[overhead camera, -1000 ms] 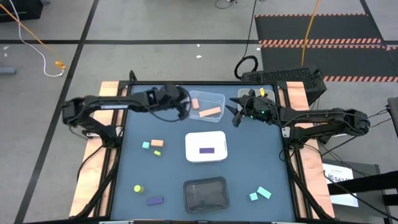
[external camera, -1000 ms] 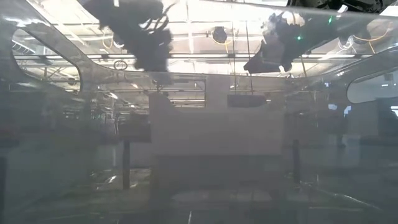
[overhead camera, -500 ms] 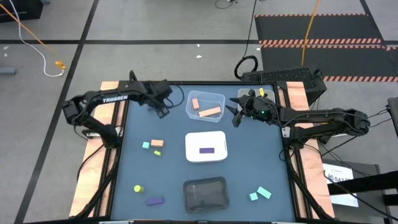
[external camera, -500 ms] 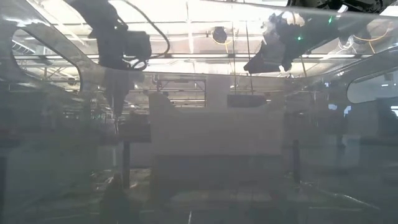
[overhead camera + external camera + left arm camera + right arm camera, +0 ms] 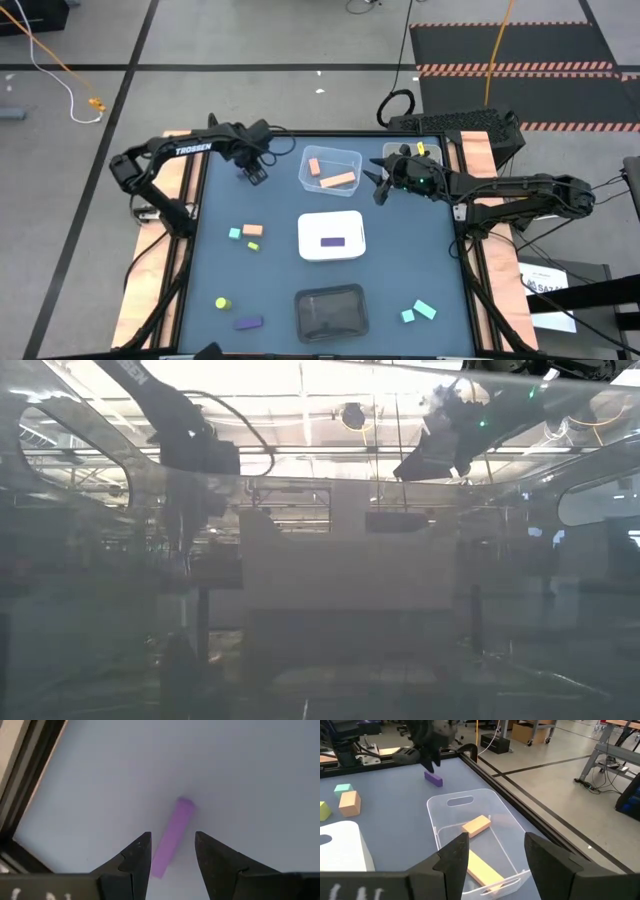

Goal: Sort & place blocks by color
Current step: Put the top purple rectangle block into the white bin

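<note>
My left fingers are still above the purple bar (image 5: 176, 826), so it is too early to close and closing now would miss. My left gripper lowers first, then closes on the bar.
A purple bar (image 5: 176, 826) lies flat on the blue table top near the far left corner. My left gripper (image 5: 255, 176) hangs over it, pointing down and open, one finger on either side of the bar and above it. The right wrist view shows this gripper (image 5: 429, 757) clear of the bar (image 5: 433, 779). My right gripper (image 5: 377, 186) hovers open beside the clear tray (image 5: 352, 157), which holds two salmon blocks (image 5: 476, 825). A purple block (image 5: 331, 241) lies on the white tray (image 5: 312, 250).
Loose blocks lie at the left (image 5: 247, 235), near left (image 5: 236, 312) and near right (image 5: 419, 311). A black tray (image 5: 303, 325) stands at the near middle. A grey tray (image 5: 400, 150) with a yellow block (image 5: 421, 148) stands at the far right.
My left gripper has swung from beside the clear tray toward the table's left edge, tipped from slanting to pointing nearly straight down, and sunk over the purple bar. Its finger gap looks the same. The blocks and my right arm have kept still.
</note>
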